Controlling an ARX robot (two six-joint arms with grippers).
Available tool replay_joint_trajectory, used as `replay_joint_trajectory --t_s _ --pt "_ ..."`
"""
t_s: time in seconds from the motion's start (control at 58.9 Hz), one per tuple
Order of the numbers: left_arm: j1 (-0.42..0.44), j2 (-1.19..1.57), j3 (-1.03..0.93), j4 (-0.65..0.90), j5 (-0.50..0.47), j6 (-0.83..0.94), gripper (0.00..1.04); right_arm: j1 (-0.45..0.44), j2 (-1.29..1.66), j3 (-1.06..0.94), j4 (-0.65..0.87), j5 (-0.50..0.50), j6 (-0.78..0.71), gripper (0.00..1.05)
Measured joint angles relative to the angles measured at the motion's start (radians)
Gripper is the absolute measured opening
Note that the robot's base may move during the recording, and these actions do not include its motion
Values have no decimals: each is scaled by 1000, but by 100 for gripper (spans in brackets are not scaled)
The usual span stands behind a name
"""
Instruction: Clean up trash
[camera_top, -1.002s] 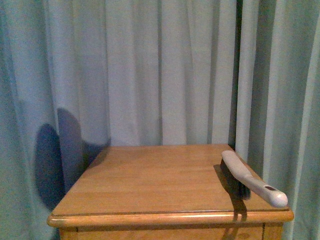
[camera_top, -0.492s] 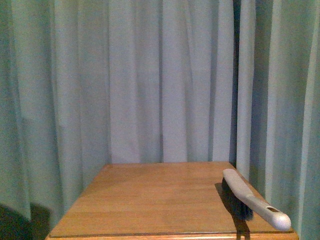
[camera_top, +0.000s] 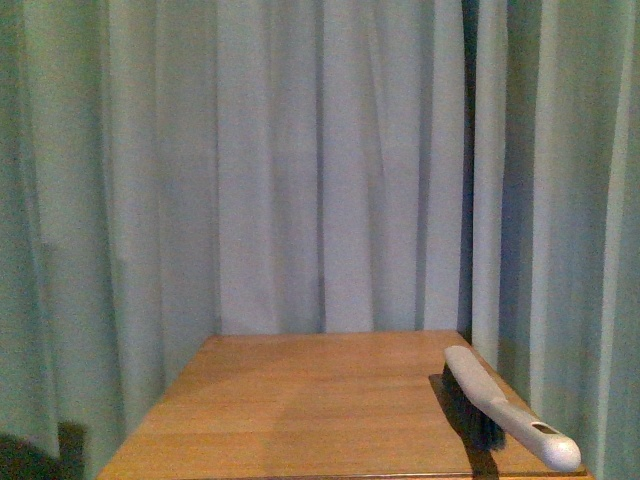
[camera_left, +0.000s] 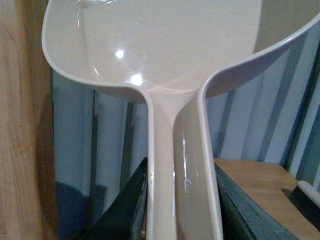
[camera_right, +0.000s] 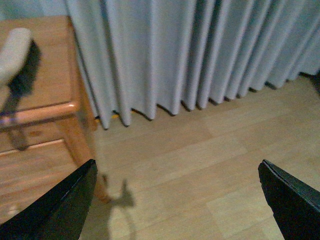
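The brush's bristles need to stay free to sweep up trash. My right gripper should next pick up the brush by its white handle (camera_top: 530, 430).
No wad of white tissue paper shows in any view. My left gripper (camera_left: 182, 210) is shut on the handle of a cream dustpan (camera_left: 165, 50), whose empty scoop fills the top of the left wrist view. My right gripper (camera_right: 177, 200) is open and empty, hanging over bare wooden floor (camera_right: 200, 150) beside the table. A hand brush (camera_top: 500, 405) with a cream handle and black bristles lies at the right edge of the wooden table (camera_top: 300, 400); it also shows in the right wrist view (camera_right: 15, 60). Neither arm shows in the front view.
Pale blue-green curtains (camera_top: 320, 160) hang behind and around the table and reach the floor (camera_right: 200, 50). A table leg (camera_right: 82, 150) stands near my right gripper. A wooden panel (camera_left: 20, 125) runs along one side of the left wrist view.
The front view has tilted upward: the table's front edge has dropped out of the frame and more curtain shows. The shadows on the left curtain now show low in the bottom left corner. The brush has not moved on the table.
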Motion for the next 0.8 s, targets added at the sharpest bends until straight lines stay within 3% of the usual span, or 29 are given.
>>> replay_joint_trajectory --t_s 0.136,0.391,0.798 --pt "0 0 0 0 0 0 29 14 342 269 -83 -80 126 97" --pt "0 0 0 0 0 0 29 134 729 618 -214 -96 315 97" --pt "0 0 0 0 0 -1 29 242 991 860 -318 -83 449 97"
